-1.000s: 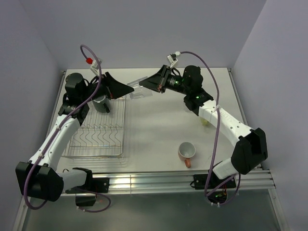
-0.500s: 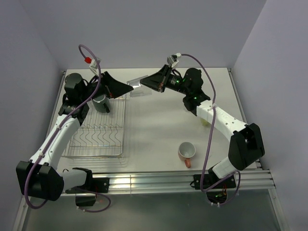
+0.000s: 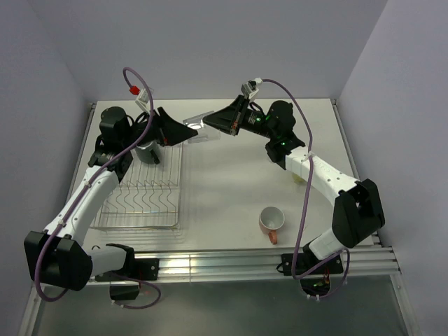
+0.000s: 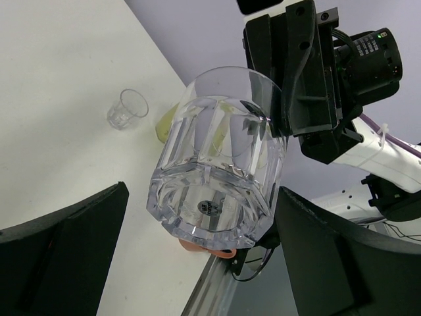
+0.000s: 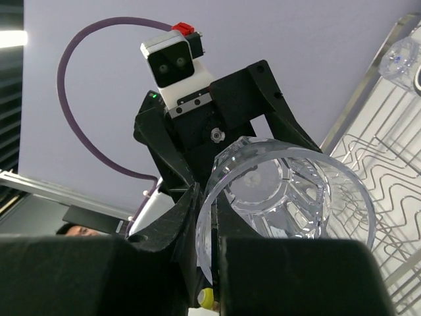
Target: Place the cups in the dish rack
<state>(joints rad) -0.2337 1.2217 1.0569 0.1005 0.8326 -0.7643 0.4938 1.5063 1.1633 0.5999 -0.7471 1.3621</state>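
Note:
I should close my left gripper now. It would hold the tumbler, because its base [image 3: 193, 127] [image 4: 210, 205] is between the open fingers.
My right gripper [image 3: 210, 126] is shut on the rim of a clear glass tumbler [image 3: 198, 127], holding it on its side in the air beyond the dish rack [image 3: 140, 192]. In the right wrist view its fingers [image 5: 197, 224] pinch the tumbler [image 5: 296, 191] wall. The left gripper [image 4: 204, 191] is open, its fingers on either side of the tumbler [image 4: 217, 178] base and apart from it. A dark cup [image 3: 145, 150] stands in the rack's far end. An orange mug [image 3: 271, 220] lies on the table. A pale yellow-green cup [image 4: 164, 122] and a small clear glass [image 4: 128, 108] stand further right.
The wire rack [image 5: 381, 164] fills the table's left side, with another clear glass [image 5: 402, 54] at its far corner. A metal rail [image 3: 231, 262] runs along the near edge. Walls close in behind and on both sides.
The right gripper has held the tumbler nearly still, near the left gripper, whose open fingers now flank the tumbler's base.

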